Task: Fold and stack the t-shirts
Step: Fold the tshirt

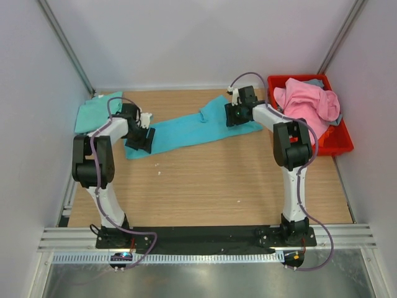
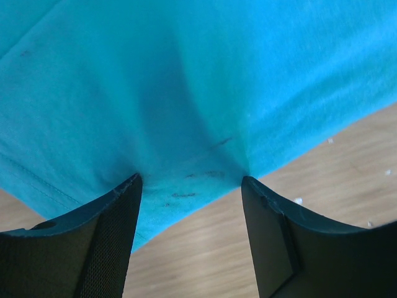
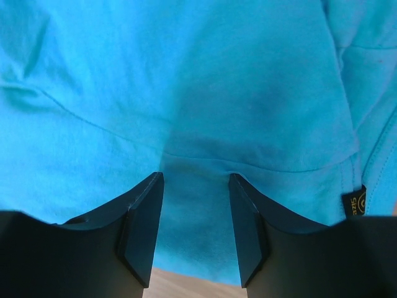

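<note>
My left gripper grabs near the hem at the t-shirt's end point(image 1: 144, 149) next, to swing the turquoise-blue t-shirt point(image 1: 186, 130) straight for folding.
A turquoise-blue t-shirt point(image 1: 186, 130) lies in a long strip across the far half of the table. My left gripper point(image 1: 139, 138) stands on its left end. In the left wrist view the gripper point(image 2: 191, 180) is open, its fingertips point(image 2: 133, 183) pressed down on the puckered cloth point(image 2: 186, 81) near its hem. My right gripper point(image 1: 239, 112) stands on the shirt's right end. It too is open point(image 3: 195, 177), tips resting on the cloth point(image 3: 186, 81). A folded mint-green t-shirt point(image 1: 96, 112) lies at the far left. A pink t-shirt point(image 1: 307, 105) is heaped over a grey-blue one point(image 1: 316, 82).
The pink and grey-blue shirts sit in a red bin point(image 1: 344, 146) at the far right. White walls close in the wooden table point(image 1: 211, 186) on three sides. A black size label point(image 3: 355, 202) shows at the shirt's edge in the right wrist view.
</note>
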